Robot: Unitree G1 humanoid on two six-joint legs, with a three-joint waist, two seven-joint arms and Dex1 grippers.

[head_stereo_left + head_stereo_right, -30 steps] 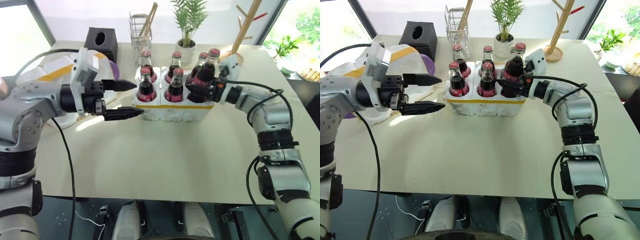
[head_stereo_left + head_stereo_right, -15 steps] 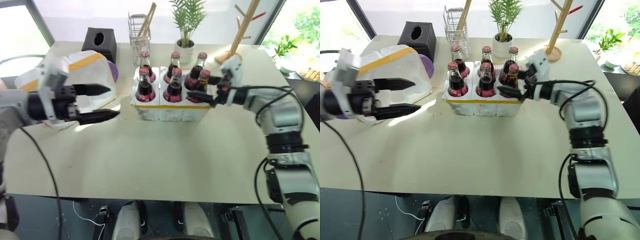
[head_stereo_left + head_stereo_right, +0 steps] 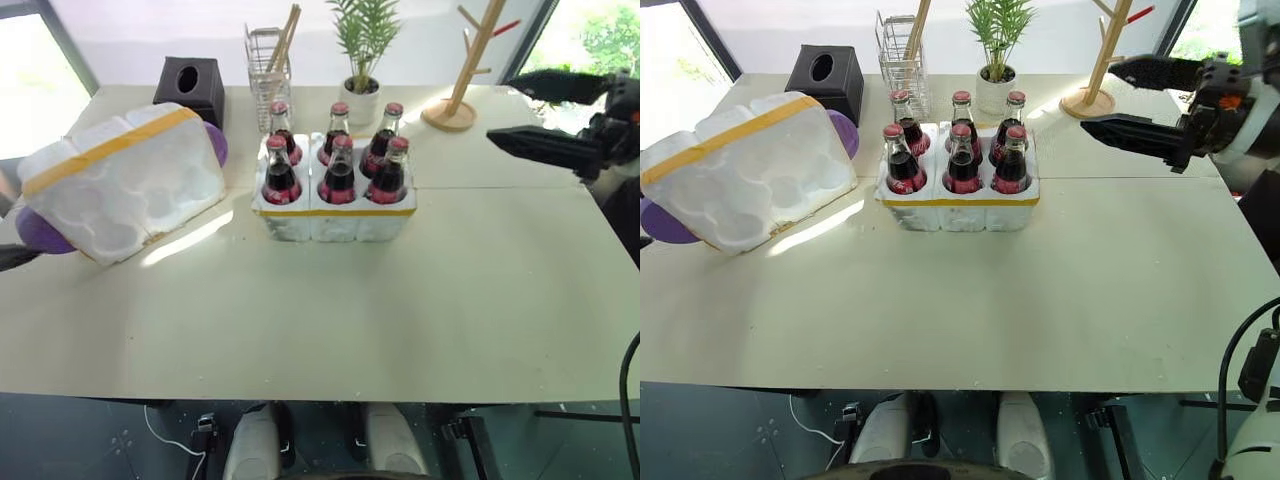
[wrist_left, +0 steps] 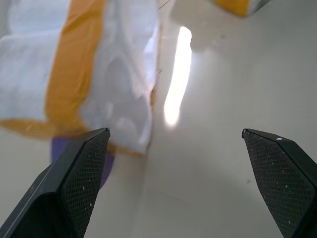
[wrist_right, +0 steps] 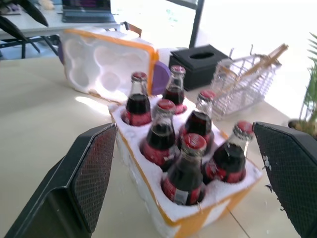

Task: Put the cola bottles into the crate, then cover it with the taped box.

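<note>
The taped box [image 3: 120, 178] is too wide for the fingers, so the robot's left gripper should next grab it by the narrow purple tab [image 3: 43, 232] at its end.
Several cola bottles [image 3: 339, 172] with red caps stand upright in the wells of the crate [image 3: 334, 221], a low white block with a yellow band at the table's middle. The taped box [image 3: 120, 178] leans tilted at the left, its moulded hollows facing the crate. My right gripper [image 3: 503, 108] hovers open and empty, high and to the right of the crate; its wrist view looks over the bottles [image 5: 190, 166] between its fingers [image 5: 86, 181]. My left gripper [image 4: 175, 131] is open and empty near the taped box's [image 4: 99, 74] lower corner, one fingertip [image 3: 15, 257] at the left edge.
Along the far edge stand a black tissue box [image 3: 188, 85], a wire basket [image 3: 265, 65] with sticks, a potted plant [image 3: 360, 95] and a wooden tree stand [image 3: 455, 110]. A purple thing [image 3: 40, 232] lies under and behind the taped box. The table's front half lies bare.
My right gripper set the last bottle into the front right well, opened, and drew back up and to the right. My left arm swung far left, past the taped box.
</note>
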